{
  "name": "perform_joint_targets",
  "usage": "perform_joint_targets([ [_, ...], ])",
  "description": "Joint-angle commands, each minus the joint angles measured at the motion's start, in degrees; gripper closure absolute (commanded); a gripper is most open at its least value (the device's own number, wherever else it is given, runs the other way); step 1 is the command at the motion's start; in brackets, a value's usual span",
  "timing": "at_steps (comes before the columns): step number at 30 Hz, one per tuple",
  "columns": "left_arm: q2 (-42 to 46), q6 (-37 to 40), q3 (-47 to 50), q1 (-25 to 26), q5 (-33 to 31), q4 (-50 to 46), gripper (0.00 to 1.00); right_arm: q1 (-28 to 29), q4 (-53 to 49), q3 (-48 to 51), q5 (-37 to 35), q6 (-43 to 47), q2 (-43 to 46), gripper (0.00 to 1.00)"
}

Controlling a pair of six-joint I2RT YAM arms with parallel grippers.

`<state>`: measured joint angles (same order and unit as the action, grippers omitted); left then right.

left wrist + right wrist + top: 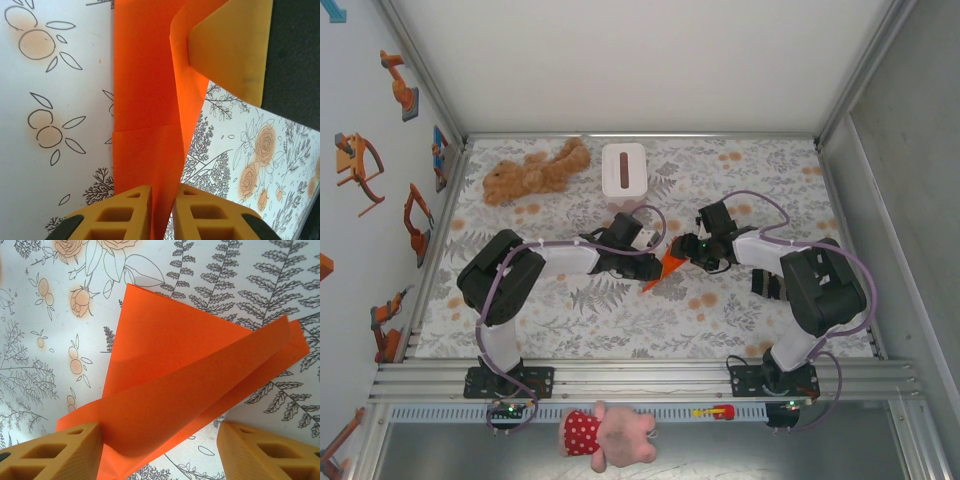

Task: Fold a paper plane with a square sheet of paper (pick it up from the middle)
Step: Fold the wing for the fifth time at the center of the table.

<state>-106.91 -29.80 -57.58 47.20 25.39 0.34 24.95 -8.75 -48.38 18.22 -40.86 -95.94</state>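
The plane needs to be folded flat. My right gripper should pinch the orange paper's curled flap [676, 256] [139, 428] next and leave the narrow end to my left gripper.
The orange sheet of paper [666, 268] sits mid-table, folded into a tapered, pointed shape between both grippers. My left gripper [653, 262] comes from the left. In the left wrist view its fingers [162, 210] are pinched on a narrow folded part of the paper [145, 100], and a pad of the other gripper [230, 45] lies against the paper's far end. My right gripper [690, 254] stands open. In the right wrist view its jaws [160, 432] are spread wide around a curled flap of the paper [175, 390], with one pad [75, 450] touching it.
A white tissue box [623, 170] and a brown teddy bear [535, 172] lie at the back of the table [570, 310]. A pink plush toy [610, 437] rests in front of the rail. Walls close in both sides.
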Motion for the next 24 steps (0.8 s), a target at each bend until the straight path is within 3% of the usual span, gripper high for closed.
perform_joint_targets([
  [1,-1.2,0.1,0.5,-0.1,1.5,-0.8,0.84,-0.1,-4.2,1.8,-3.7,0.4,-2.6,0.38],
  [17,-3.4,0.6,0.7,0.0,2.9,-0.2,0.9,-0.1,-4.6,3.0,-4.9,0.4,-2.2,0.42],
  [24,-3.6,0.7,0.4,0.0,2.9,-0.9,0.9,-0.2,-5.4,2.9,-4.5,2.0,4.9,0.41],
])
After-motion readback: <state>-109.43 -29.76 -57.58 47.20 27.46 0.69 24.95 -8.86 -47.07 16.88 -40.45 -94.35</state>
